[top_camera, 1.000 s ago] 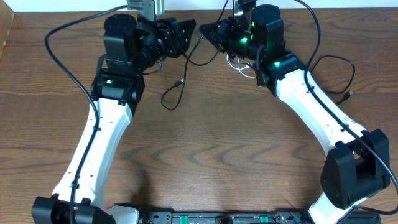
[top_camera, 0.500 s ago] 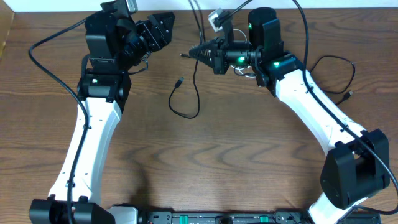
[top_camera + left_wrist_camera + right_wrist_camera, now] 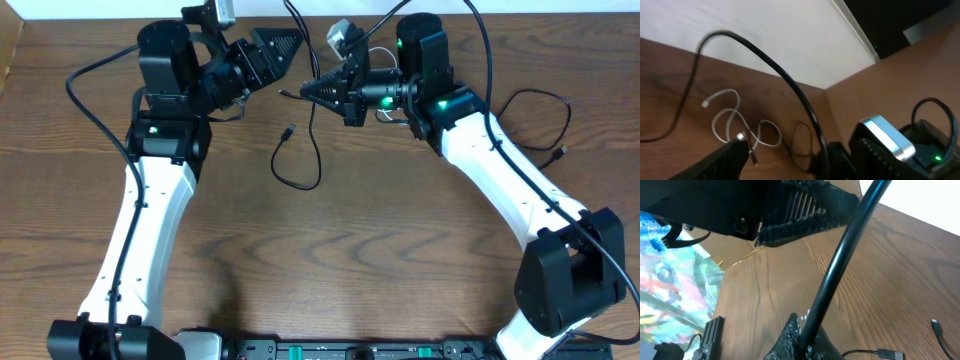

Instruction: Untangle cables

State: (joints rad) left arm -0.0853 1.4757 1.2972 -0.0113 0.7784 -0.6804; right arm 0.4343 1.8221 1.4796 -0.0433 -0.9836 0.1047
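Observation:
The thin black cable stands just beyond the fingers of my left gripper, so closing now would miss. My left gripper needs to move about 3 cm to the right and about 2 cm back toward my base before it closes on the cable.
My right gripper (image 3: 308, 90) points left and is shut on a thin black cable (image 3: 316, 150). The cable rises from the jaws toward the top edge and hangs down into a loop on the table, ending in a small plug (image 3: 288, 131). In the right wrist view the cable (image 3: 840, 265) runs up out of my shut gripper (image 3: 805, 337). My left gripper (image 3: 283, 55) is open, close to the upper left of the right one, holding nothing. The white cable (image 3: 725, 120) lies coiled on the table beyond my left gripper (image 3: 800, 167). A second black cable (image 3: 540, 105) lies at the right.
The white cable (image 3: 385, 103) is mostly hidden behind the right arm. Thick black arm wires (image 3: 90, 100) arc over both sides. Two loose plugs (image 3: 887, 354) lie on the wood in the right wrist view. A white wall borders the table's far edge (image 3: 560, 8).
My right gripper turned and moved toward the front with the black cable, shifting its loop a little. My left gripper drew back left, then moved right again toward the held cable.

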